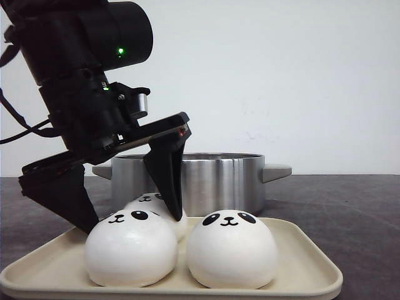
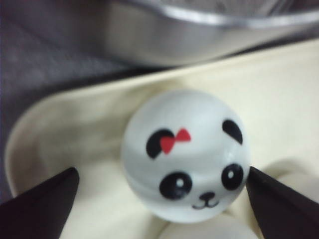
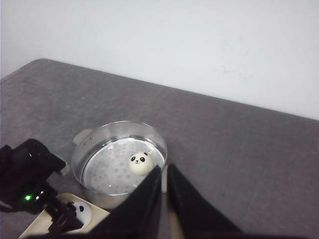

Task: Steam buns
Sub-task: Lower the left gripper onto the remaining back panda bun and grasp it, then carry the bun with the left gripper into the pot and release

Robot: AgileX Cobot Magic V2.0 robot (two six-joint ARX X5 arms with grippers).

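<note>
The fingers reach down beside the rear panda bun's sides, near the cream tray point(image 2: 99, 164), so my left gripper needs to close. Closing now would hold the bun.
Three panda buns sit on a cream tray point(image 1: 300, 275): two in front point(image 1: 131, 249) point(image 1: 232, 249) and one behind point(image 1: 145, 201), partly hidden. In the left wrist view the rear bun point(image 2: 187, 154) has a red bow on one ear. My left gripper point(image 1: 134, 222) point(image 2: 162, 172) is open and straddles this bun, one finger close by its cheek, the other well apart. A further bun point(image 3: 140, 162) lies inside the steel pot point(image 3: 87, 149). My right gripper point(image 3: 164, 167) is shut and empty, high above the pot's near side.
The steel pot point(image 1: 219, 175) with side handles stands right behind the tray, close to my left gripper. The tray's corner point(image 3: 102, 215) and my left arm point(image 3: 27, 174) show in the right wrist view. Grey table point(image 3: 239, 149) surrounds them, white wall behind.
</note>
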